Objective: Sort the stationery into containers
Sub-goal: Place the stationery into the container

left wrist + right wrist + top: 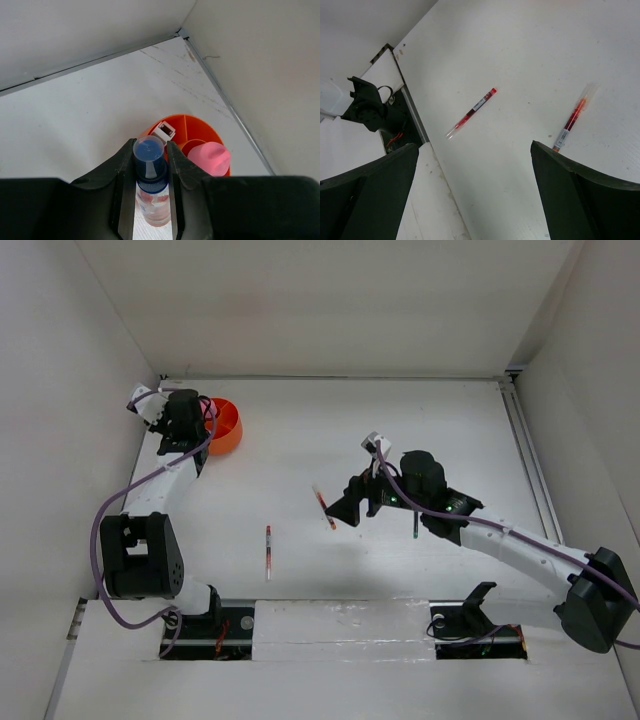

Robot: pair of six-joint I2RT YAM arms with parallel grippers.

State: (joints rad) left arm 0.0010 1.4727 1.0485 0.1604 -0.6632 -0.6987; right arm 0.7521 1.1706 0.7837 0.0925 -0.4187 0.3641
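The bottle should stay in my left gripper until I've moved it about 3 cm outward and about 5 cm down, into the orange cup; let go now, short of the cup's rim, it would end outside the cup.
My left gripper [150, 146] is shut on the clear blue-capped bottle [151, 197] and holds it at the near rim of the orange cup [200, 131]. The pink tube [209, 157] and a white eraser [164, 131] sit in the cup's compartments. In the top view the left gripper [182, 420] is just left of the cup [228, 426]. My right gripper [475, 200] is open and empty above the table. Two red-white pens [472, 112] [571, 120] lie flat beyond its fingers. In the top view one pen [325, 508] lies by the right gripper [347, 510] and the other [268, 552] lies nearer the front.
The cup stands near the back left corner, close to the left wall [260, 60]. A short dark stick [415, 530], perhaps the dark green pen, pokes out from under the right arm. The base rail [340, 620] runs along the near edge.
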